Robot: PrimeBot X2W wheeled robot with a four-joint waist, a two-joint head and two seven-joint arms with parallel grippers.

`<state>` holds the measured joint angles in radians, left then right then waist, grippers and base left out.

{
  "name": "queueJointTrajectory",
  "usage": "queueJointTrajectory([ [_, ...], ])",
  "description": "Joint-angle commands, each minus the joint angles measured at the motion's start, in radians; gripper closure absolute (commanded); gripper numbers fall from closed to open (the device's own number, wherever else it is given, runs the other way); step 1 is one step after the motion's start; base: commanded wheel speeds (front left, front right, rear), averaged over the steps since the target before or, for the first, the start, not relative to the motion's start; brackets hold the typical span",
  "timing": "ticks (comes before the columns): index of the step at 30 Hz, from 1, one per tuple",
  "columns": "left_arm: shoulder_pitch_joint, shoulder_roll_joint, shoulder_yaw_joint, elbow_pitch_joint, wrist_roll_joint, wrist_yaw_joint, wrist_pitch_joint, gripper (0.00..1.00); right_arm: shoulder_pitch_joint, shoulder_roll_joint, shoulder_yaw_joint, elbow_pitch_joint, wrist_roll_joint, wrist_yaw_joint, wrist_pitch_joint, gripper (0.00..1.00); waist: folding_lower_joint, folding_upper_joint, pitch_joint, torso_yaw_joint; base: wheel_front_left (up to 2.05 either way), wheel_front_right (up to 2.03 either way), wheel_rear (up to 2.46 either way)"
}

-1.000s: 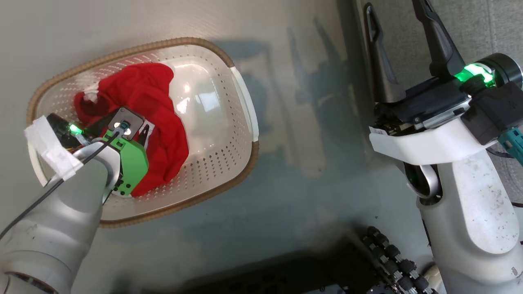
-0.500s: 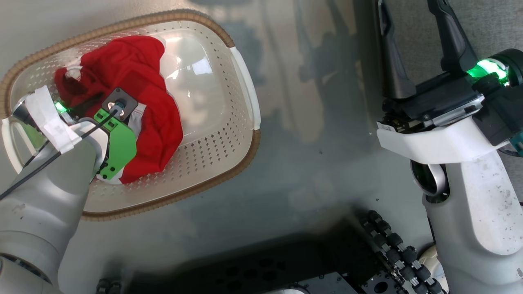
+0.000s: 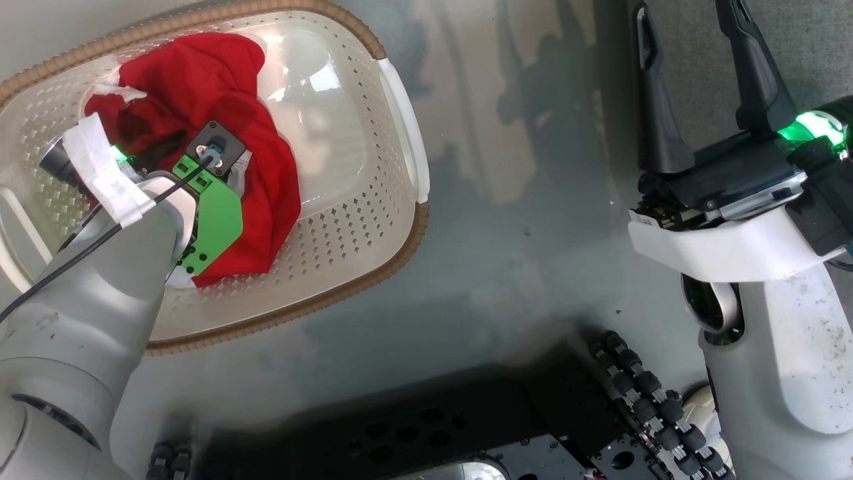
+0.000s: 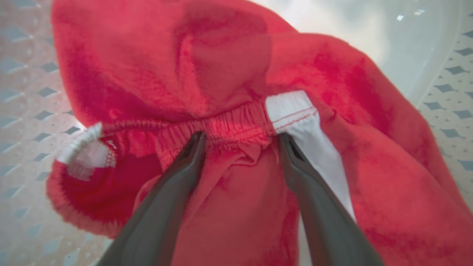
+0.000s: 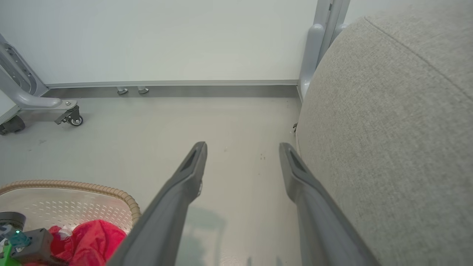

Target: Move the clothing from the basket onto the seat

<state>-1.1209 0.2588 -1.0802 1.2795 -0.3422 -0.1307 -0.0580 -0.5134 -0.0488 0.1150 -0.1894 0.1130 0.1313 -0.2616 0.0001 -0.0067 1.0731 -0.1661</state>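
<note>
The red shorts should next be picked up by their elastic waistband (image 4: 229, 127) with the robot's left gripper, to lift them out of the basket.
The clothing (image 3: 200, 87) is a crumpled red heap with white trim lying in the left half of the basket (image 3: 393, 113), a cream perforated tub with a brown rim. My left arm reaches down into the basket. In the left wrist view my left gripper (image 4: 241, 138) is open, its fingertips pressed on the red elastic waistband (image 4: 229, 127), with a white stripe (image 4: 295, 111) by the right finger. My right gripper (image 3: 686, 10) is open and holds nothing, up beside the grey seat (image 5: 388, 129). The right wrist view also catches the basket (image 5: 92, 188) and the clothing (image 5: 92, 236) at its lower left.
The basket stands on a glossy grey floor (image 3: 520, 220). My dark base with roller wheels (image 3: 640, 400) lies along the bottom of the head view. A grey wheeled frame (image 5: 22, 99) and a white wall panel (image 5: 166, 40) stand beyond the floor.
The head camera has shifted, so the basket sits higher and further left in the picture. My left wrist stays over the clothing in the basket. Both grippers remain open.
</note>
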Motion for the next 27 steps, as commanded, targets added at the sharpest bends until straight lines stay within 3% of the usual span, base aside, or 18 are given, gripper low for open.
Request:
queueJointTrajectory([
  [1, -0.013, -0.002, -0.009, 0.004, -0.009, 0.000, 0.012, 0.00, 0.014, -0.002, -0.004, -0.006, -0.008, -0.001, -0.004, 0.00, -0.0001, 0.0067, 0.003, 0.000, 0.00, 0.00, 0.00],
  [4, -0.015, 0.000, -0.030, 0.004, -0.017, 0.000, 0.015, 1.00, 0.019, -0.002, -0.006, -0.009, -0.009, -0.001, -0.004, 0.00, -0.0001, 0.0067, 0.004, 0.001, 0.00, 0.00, 0.00],
  [16, -0.030, -0.014, -0.093, -0.007, -0.064, 0.000, -0.051, 1.00, 0.001, -0.002, -0.015, 0.013, 0.000, -0.001, -0.004, 0.00, -0.0001, 0.0067, -0.036, 0.017, 0.00, 0.00, 0.00],
  [27, -0.009, -0.066, -0.144, -0.042, -0.110, 0.000, -0.160, 1.00, 0.022, -0.002, -0.028, 0.056, 0.012, -0.001, -0.004, 0.00, -0.0001, 0.0067, -0.167, 0.047, 0.00, 0.00, 0.00],
])
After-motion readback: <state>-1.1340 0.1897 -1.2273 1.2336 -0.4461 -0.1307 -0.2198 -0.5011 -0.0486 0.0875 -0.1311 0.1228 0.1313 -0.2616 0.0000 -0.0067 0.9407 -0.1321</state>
